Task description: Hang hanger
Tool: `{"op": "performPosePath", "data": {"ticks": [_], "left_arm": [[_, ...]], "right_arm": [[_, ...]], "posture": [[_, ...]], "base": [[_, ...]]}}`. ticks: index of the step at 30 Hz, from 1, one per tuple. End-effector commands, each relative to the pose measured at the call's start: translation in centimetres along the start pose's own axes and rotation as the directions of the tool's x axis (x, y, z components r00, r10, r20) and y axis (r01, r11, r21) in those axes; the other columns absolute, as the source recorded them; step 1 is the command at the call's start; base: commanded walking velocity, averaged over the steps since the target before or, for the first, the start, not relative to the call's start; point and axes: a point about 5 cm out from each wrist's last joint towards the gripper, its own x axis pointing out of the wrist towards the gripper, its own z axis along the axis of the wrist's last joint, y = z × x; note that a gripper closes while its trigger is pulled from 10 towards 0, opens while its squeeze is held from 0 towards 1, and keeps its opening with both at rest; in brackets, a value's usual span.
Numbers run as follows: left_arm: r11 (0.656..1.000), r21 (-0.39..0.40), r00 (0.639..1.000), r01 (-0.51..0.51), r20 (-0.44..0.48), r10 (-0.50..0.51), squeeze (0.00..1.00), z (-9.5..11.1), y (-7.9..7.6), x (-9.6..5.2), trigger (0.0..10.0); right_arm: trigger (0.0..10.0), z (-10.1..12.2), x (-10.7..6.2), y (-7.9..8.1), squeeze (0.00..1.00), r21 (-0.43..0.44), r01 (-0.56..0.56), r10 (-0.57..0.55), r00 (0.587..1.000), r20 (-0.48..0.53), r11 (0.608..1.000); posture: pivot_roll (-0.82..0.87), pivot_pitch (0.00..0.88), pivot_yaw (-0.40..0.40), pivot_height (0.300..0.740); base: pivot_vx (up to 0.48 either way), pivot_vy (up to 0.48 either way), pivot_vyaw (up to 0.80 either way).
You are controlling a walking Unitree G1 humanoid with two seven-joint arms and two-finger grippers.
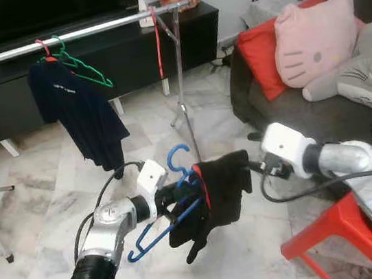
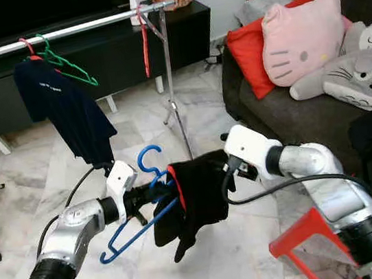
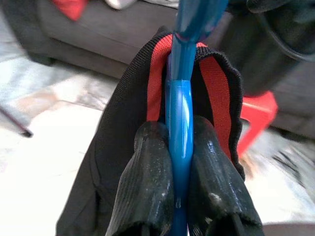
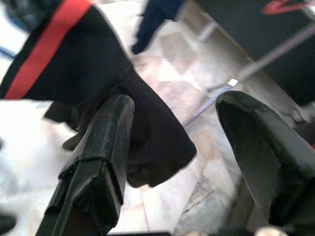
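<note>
The black garment has its folded shoulder edge (image 1: 242, 155) standing out on top, while the loose cloth (image 1: 227, 204) hangs slack below. My right gripper will next pinch the garment by that edge.
A blue plastic hanger (image 1: 156, 235) carries a black garment (image 1: 216, 194) with a red collar, held above the floor in front of me. My left gripper (image 1: 173, 195) is shut on the hanger's blue bar (image 3: 179, 98) just below the hook, fingers (image 3: 147, 182) pressed on either side. My right gripper (image 1: 248, 165) is open at the garment's right edge; in the right wrist view the black cloth (image 4: 98, 73) hangs beside one finger (image 4: 106, 147). A silver clothes rail (image 1: 74, 34) runs across the back with a navy shirt (image 1: 78, 109), a green hanger (image 1: 86, 67) and a red hanger (image 1: 157, 39).
The rail's metal stand (image 1: 182, 105) rises just behind the held garment. A dark sofa (image 1: 286, 115) with a pink cat pillow (image 1: 317, 38) and plush toys is on the right. A red stool (image 1: 338, 236) stands at my right. A black TV cabinet (image 1: 126, 58) lines the back wall.
</note>
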Motion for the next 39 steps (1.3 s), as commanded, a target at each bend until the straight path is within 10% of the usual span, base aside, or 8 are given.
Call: {"op": "performPosePath", "data": {"ticks": [1,21,39], "left_arm": [[0.999,0.028,0.999,0.044,0.027,-0.045,0.00,0.8,-0.3,0.1,10.0],[0.966,0.133,0.975,0.220,0.011,-0.224,0.00,2.0,-1.7,0.3,10.0],[0.939,0.183,0.954,0.292,0.017,-0.300,0.00,2.9,-2.8,0.5,10.0]], "right_arm": [[10.0,-0.1,-0.6,-0.3,0.00,-0.007,-0.018,0.018,1.000,0.019,1.000],[10.0,-1.6,-2.5,1.7,0.00,-0.039,-0.421,0.423,0.899,0.114,0.906],[10.0,-3.6,0.4,1.0,0.00,-0.124,-0.330,0.334,0.942,0.012,0.936]], "posture": [[-0.12,0.061,-0.032,0.740],[-0.12,0.053,-0.039,0.740],[-0.11,0.034,-0.048,0.740]], "base": [[0.000,0.000,0.00],[0.000,0.000,0.00],[0.000,0.000,0.00]]}}
